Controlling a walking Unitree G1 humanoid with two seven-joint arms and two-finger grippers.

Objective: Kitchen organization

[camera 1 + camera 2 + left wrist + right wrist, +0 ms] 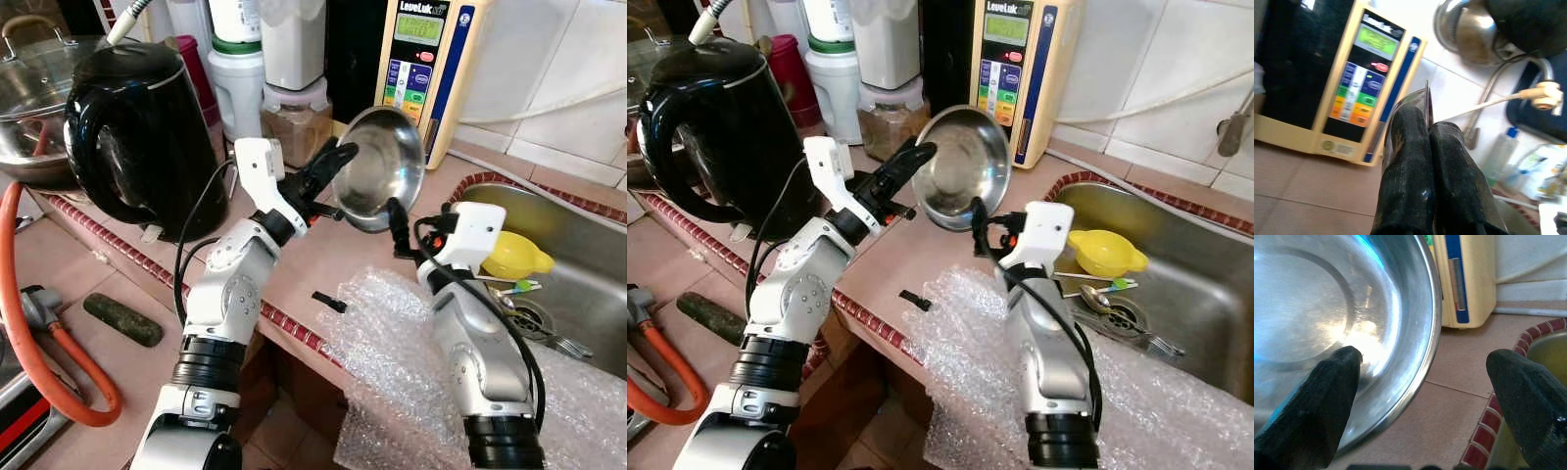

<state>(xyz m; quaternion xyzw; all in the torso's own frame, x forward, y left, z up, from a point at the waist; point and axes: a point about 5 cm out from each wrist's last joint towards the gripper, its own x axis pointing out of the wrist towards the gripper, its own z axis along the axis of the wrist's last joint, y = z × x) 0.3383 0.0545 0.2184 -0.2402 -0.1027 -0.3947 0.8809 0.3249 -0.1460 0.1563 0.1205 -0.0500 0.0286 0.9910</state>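
My right gripper is to grab the bowl by its rim [411, 196] next, so that it can move the steel bowl into the sink.
A round steel bowl [380, 166] is held tilted on edge above the tiled counter [323, 255], in front of the cream water machine [421, 59]. My left gripper [343, 154] is shut on the bowl's left rim; in the left wrist view its fingers [1425, 161] pinch the thin rim [1426, 98]. My right gripper [1425, 357] is open at the bowl's lower edge. One fingertip [1337, 377] lies against the bowl's inside [1327, 298]; the other [1528, 391] stands apart, toward the sink.
A black kettle [137, 127] stands on the left, with jars [294, 108] behind the bowl. A steel sink [578, 294] on the right holds a yellow bowl [514, 257] and cutlery. Bubble wrap [392, 333] hangs over the counter's front edge. An orange hose [39, 343] loops at lower left.
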